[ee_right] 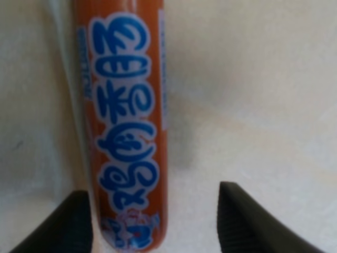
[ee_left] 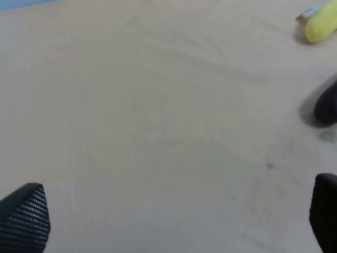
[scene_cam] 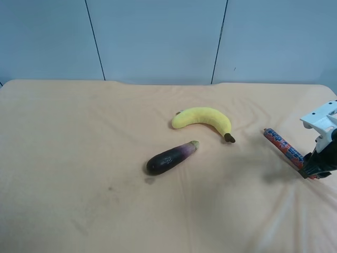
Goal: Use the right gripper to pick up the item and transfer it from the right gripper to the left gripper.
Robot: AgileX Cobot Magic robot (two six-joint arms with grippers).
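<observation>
I need to grip the stick by its red end [scene_cam: 311, 176] with my right gripper next, so that the wrapped stick's printed length [scene_cam: 283, 145] stays free for my left gripper.
The item [scene_cam: 283, 146], a slim red wrapped stick with blue and white print, lies on the beige cloth near the exterior high view's right edge. My right gripper [scene_cam: 315, 167], on the arm with the white housing [scene_cam: 321, 118], is down at the item's near end. In the right wrist view the item [ee_right: 126, 132] runs between the fingers of the right gripper [ee_right: 152, 190]. It sits close against one finger [ee_right: 73, 221], with a clear gap to the other, so the jaws are open around it. My left gripper [ee_left: 174, 221] hangs wide open over bare cloth and is outside the exterior high view.
A yellow banana [scene_cam: 202, 118] and a dark purple eggplant [scene_cam: 169, 158] lie mid-table, left of the item. The left wrist view catches the banana [ee_left: 321, 23] and eggplant [ee_left: 327, 103] at its edge. Blue-grey wall panels stand behind the table's far edge.
</observation>
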